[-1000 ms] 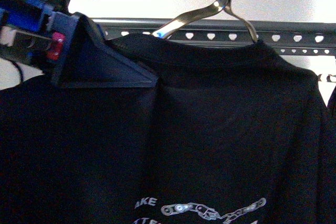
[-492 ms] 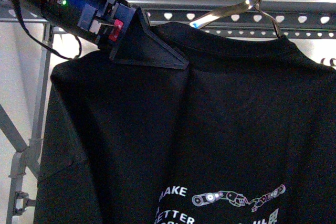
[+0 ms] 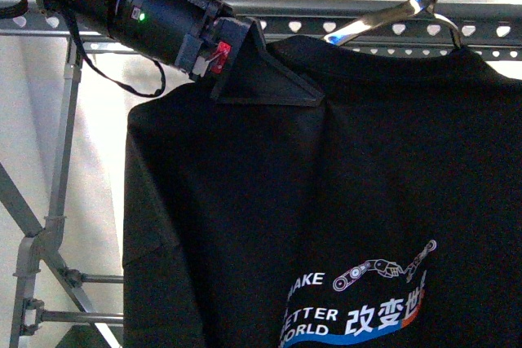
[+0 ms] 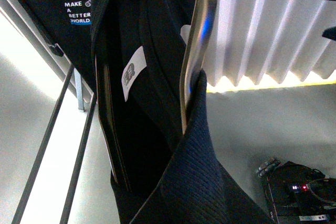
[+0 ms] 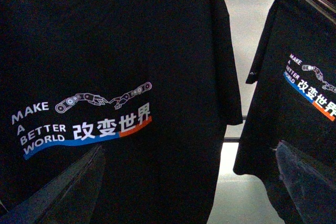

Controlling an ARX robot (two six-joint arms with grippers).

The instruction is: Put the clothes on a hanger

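Observation:
The shirt needs to hang on the coat hanger, so my right gripper will next grab the shirt by its other shoulder.
The clothes point(image 3: 310, 201), a black T-shirt with "MAKE A BETTER WORLD" print, hang on a shiny silver coat hanger point(image 3: 383, 15) in front of the grey rail with heart-shaped holes point(image 3: 326, 26). My left gripper point(image 3: 310, 97) is shut on the shirt at its collar and shoulder. In the left wrist view the ribbed collar point(image 4: 194, 171) wraps the coat hanger's arm point(image 4: 198, 45). The hanger's hook runs out of the top of the front view. My right gripper point(image 5: 189, 192) is open and empty in front of the shirt's print point(image 5: 84, 124), its fingers point(image 5: 68, 187) apart.
The rack's grey tubular legs point(image 3: 61, 201) stand at the left. A second black T-shirt with the same print point(image 5: 307, 87) hangs on its own hanger to the right of the first. A white corrugated wall point(image 4: 273, 24) is behind.
My left gripper has moved right with the shirt. The shirt now sits further right and looks smaller, and the rack's legs have come into view at the left.

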